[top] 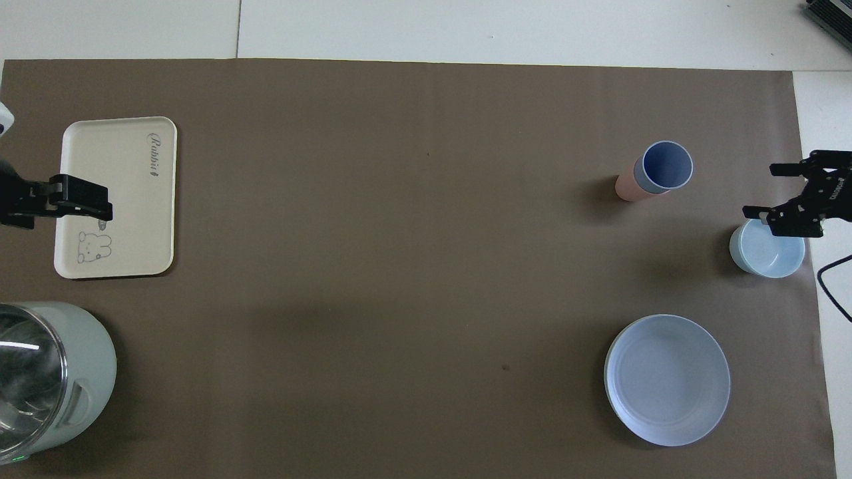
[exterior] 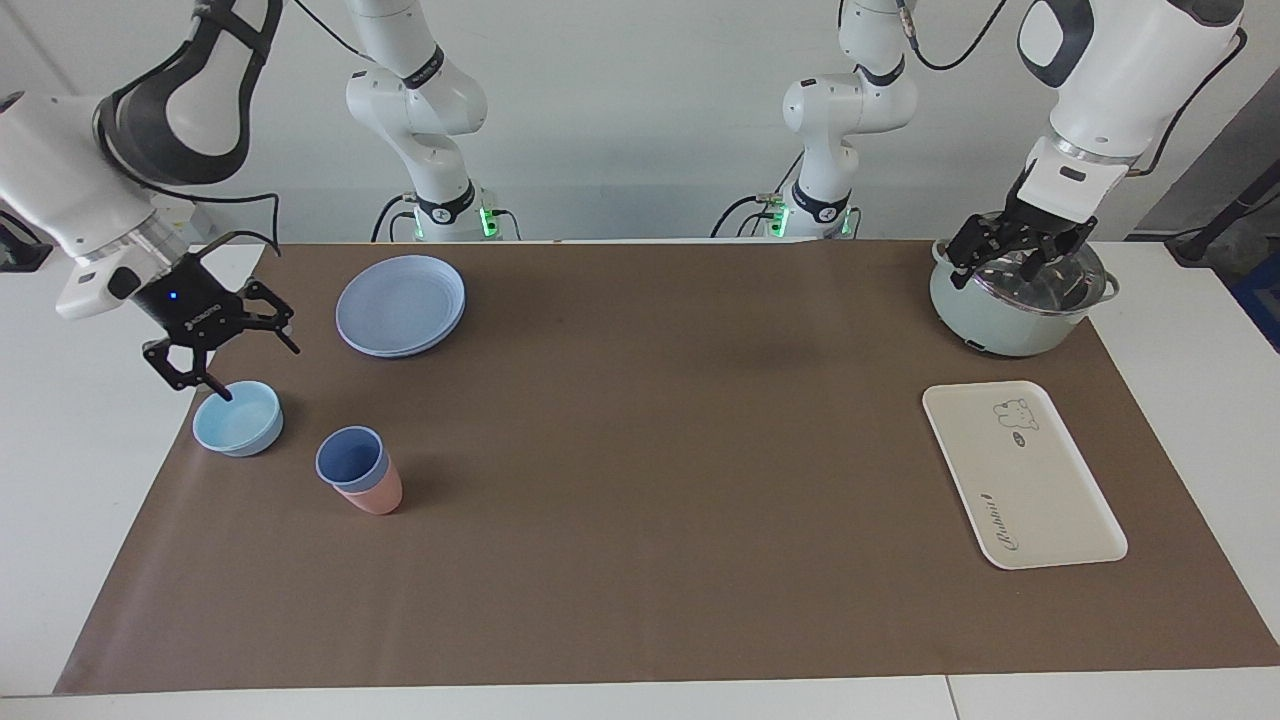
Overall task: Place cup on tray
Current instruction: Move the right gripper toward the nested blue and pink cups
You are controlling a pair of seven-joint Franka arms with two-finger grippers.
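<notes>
My left gripper will next grab the blue cup by its exposed rim (top: 644, 169), as the pink cup wraps its lower part.
The periwinkle-blue cup (exterior: 350, 460) stands nested inside a pink cup (exterior: 378, 497) toward the right arm's end of the table; in the overhead view the blue cup (top: 667, 166) sits in the pink cup (top: 624, 188). The cream tray (exterior: 1020, 480) with the rabbit print lies bare toward the left arm's end, also in the overhead view (top: 133, 199). My right gripper (exterior: 260, 372) is open and empty, over the light-blue bowl (exterior: 240, 422), both fingertips well above its rim, apart from the cups. My left gripper (exterior: 1020, 262) is open over the tray.
The pale green pot with a glass lid (top: 80, 372) stands nearer to the robots than the tray. A round blue plate (exterior: 400, 305) lies nearer to the robots than the cups. The light-blue bowl (top: 765, 254) sits beside the cups, at the brown mat's edge.
</notes>
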